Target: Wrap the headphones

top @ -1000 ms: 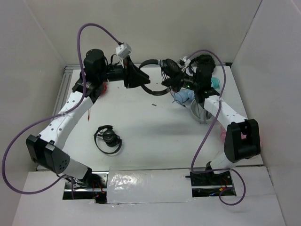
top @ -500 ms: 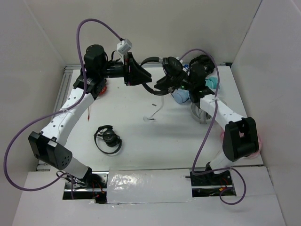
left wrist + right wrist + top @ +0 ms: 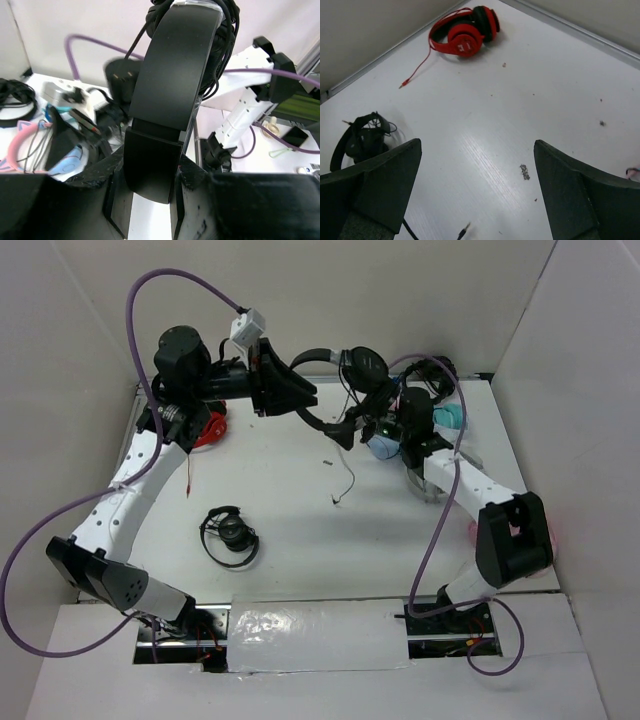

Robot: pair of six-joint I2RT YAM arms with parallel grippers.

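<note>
The robot's right gripper needs to grab the cable by its loose tail near the plug (image 3: pixel 349 472) (image 3: pixel 410 230) next, which leaves the headband free to stay held during the wrapping.
The black headphones (image 3: pixel 352 365) hang in the air at the back of the table, held by their headband (image 3: pixel 175 75). My left gripper (image 3: pixel 287 390) is shut on that band, which stands upright between the fingers (image 3: pixel 195 200) in the left wrist view. Cable loops bunch around the top of the band. The loose cable (image 3: pixel 349 475) trails down, its plug (image 3: pixel 465 229) just above the table. My right gripper (image 3: pixel 374 424) hovers just below the headphones. In its wrist view the right gripper (image 3: pixel 476 150) stands wide open with only bare table between its fingers.
A red pair (image 3: pixel 208 428) lies at the back left, also seen as the red pair (image 3: pixel 462 35). A compact black pair (image 3: pixel 232 536) sits mid-left. Blue headphones (image 3: pixel 384 446), a teal item (image 3: pixel 456 417) and a pink pair (image 3: pixel 25 145) crowd the right side.
My right gripper has gone from shut to wide open and let go of the cable, whose end now dangles. The left arm swung left and up with the headphones.
</note>
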